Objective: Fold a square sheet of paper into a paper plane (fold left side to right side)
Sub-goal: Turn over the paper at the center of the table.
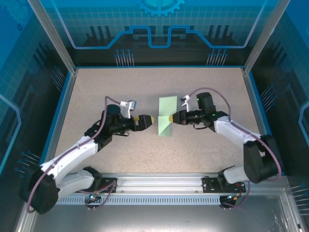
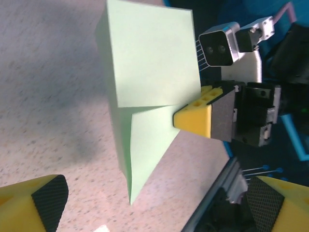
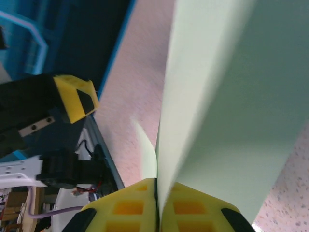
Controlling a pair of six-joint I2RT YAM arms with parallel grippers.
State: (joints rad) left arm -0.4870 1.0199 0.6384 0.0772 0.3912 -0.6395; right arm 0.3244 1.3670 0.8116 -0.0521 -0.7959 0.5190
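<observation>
My left gripper needs to grab the folded paper next by the edge opposite my right gripper, so that the paper can be handed over and laid down for folding.
The pale mint-green sheet of paper [image 1: 166, 118] is folded into layers, with a broad upper panel and a slanted flap tapering to a point [image 2: 131, 193] close to the tabletop. My right gripper [image 1: 172, 118] is shut on its right edge. In the left wrist view its yellow fingertips [image 2: 195, 113] pinch the paper [image 2: 145, 72], and in the right wrist view the paper [image 3: 231, 96] runs out from between the closed pads [image 3: 157, 205]. My left gripper [image 1: 150, 119] stands open just left of the paper, its fingers [image 2: 41, 203] spread wide and apart from the sheet.
The speckled beige tabletop [image 1: 120, 87] has a blue rim and enclosure walls on three sides. An aluminium rail [image 1: 159, 179] carrying both arm bases runs along the near edge. The left gripper's yellow finger [image 3: 75, 99] faces the right wrist camera.
</observation>
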